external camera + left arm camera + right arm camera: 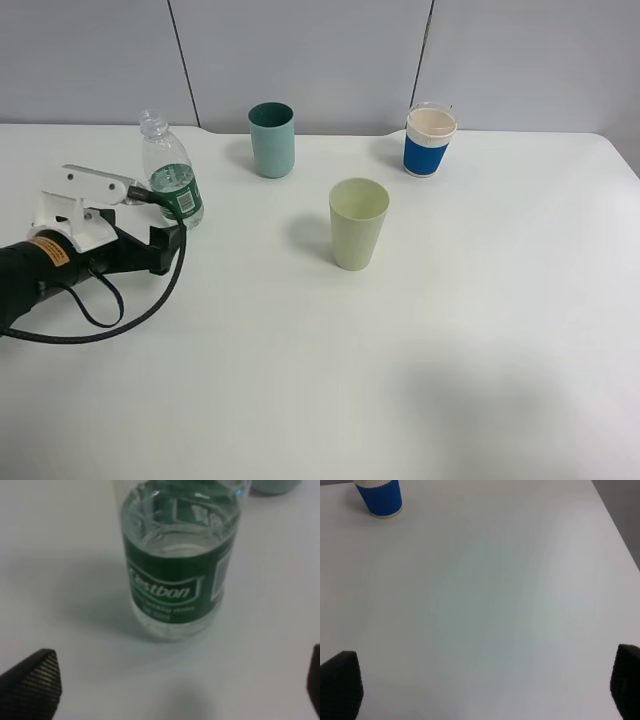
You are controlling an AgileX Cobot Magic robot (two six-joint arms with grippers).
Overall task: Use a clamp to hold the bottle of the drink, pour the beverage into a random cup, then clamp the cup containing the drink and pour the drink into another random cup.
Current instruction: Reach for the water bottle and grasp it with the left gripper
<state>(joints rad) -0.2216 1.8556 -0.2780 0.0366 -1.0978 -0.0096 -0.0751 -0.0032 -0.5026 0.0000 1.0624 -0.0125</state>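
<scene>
My left gripper takes hold of the bottle by its green-labelled body [177, 190] next, to pour the beverage into the pale yellow-green cup [358, 222].
The bottle of the drink [172, 180] stands upright at the left of the table, clear and ribbed with a dark green label, with clear beverage [175, 545] inside. My left gripper [165, 218] is open just in front of the bottle [175, 580], its fingertips [30, 685] short of the base and touching nothing. The pale yellow-green tapered cup [358, 222] stands mid-table. A teal straight-sided cup [271, 139] stands behind it to the left. My right gripper [484, 685] is open over bare table and does not show in the exterior view.
A white cup with a blue band [430, 140] stands at the back right, also seen as the blue cup [380, 497] in the right wrist view. A black cable [120, 320] loops from the left gripper back along the arm. The table's right edge [620, 535] runs close to the right gripper.
</scene>
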